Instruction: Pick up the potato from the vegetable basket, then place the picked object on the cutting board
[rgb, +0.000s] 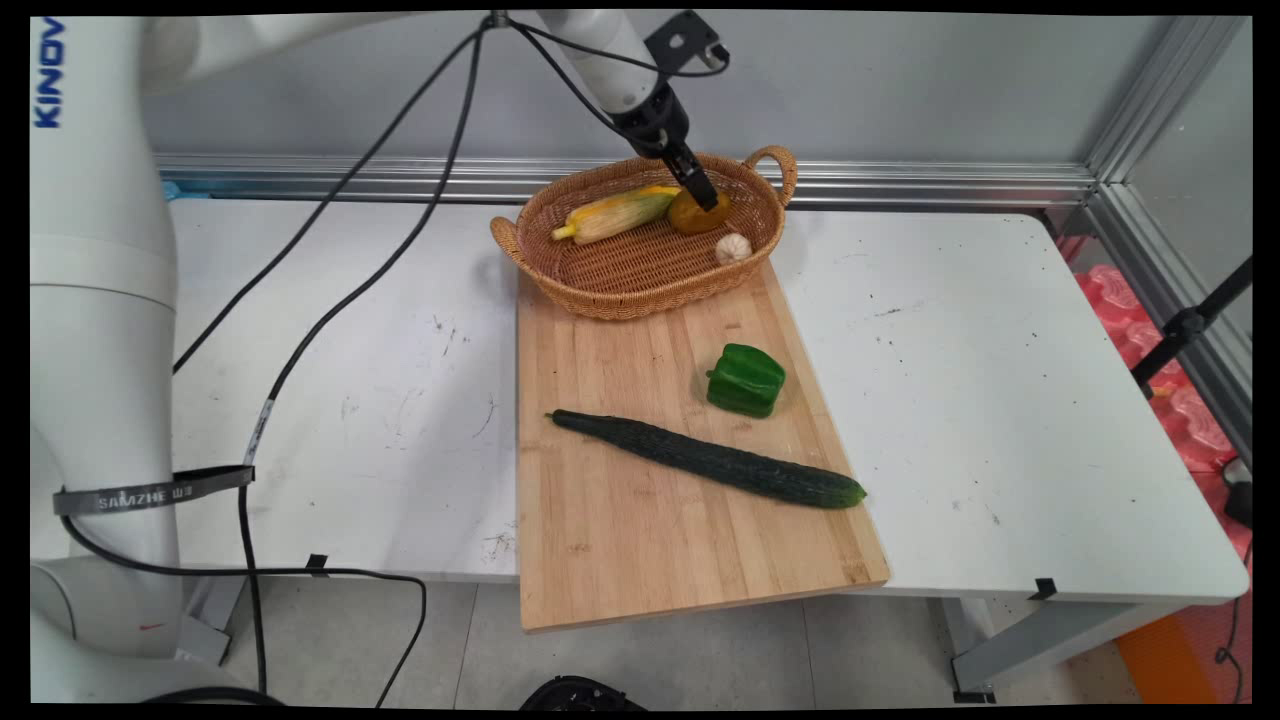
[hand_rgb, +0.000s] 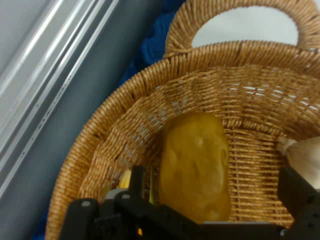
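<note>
The lumpy yellow-brown potato needs to be lifted out of the wicker basket (rgb: 640, 298), so I should next grab the potato around its middle (rgb: 687, 216) with my gripper.
My gripper (rgb: 706, 194) reaches down into a wicker basket (rgb: 640, 298) at the back of the table. It is open, and its fingers (hand_rgb: 137, 181) stand on either side of a yellow-brown potato (hand_rgb: 196, 165) that lies on the basket floor (hand_rgb: 125, 130). In the main view the potato (rgb: 693, 216) shows just under the fingertips. An ear of corn (rgb: 612, 213) lies to its left in the basket. A garlic bulb (rgb: 733, 248) rests to its right, and the garlic (hand_rgb: 306, 159) shows at the hand view's right edge.
The basket sits on the far end of a wooden cutting board (rgb: 640, 545) that overhangs the table's near edge. A green bell pepper (rgb: 746, 380) and a long dark cucumber (rgb: 705, 460) lie on the board. Black cables hang over the table's left half.
</note>
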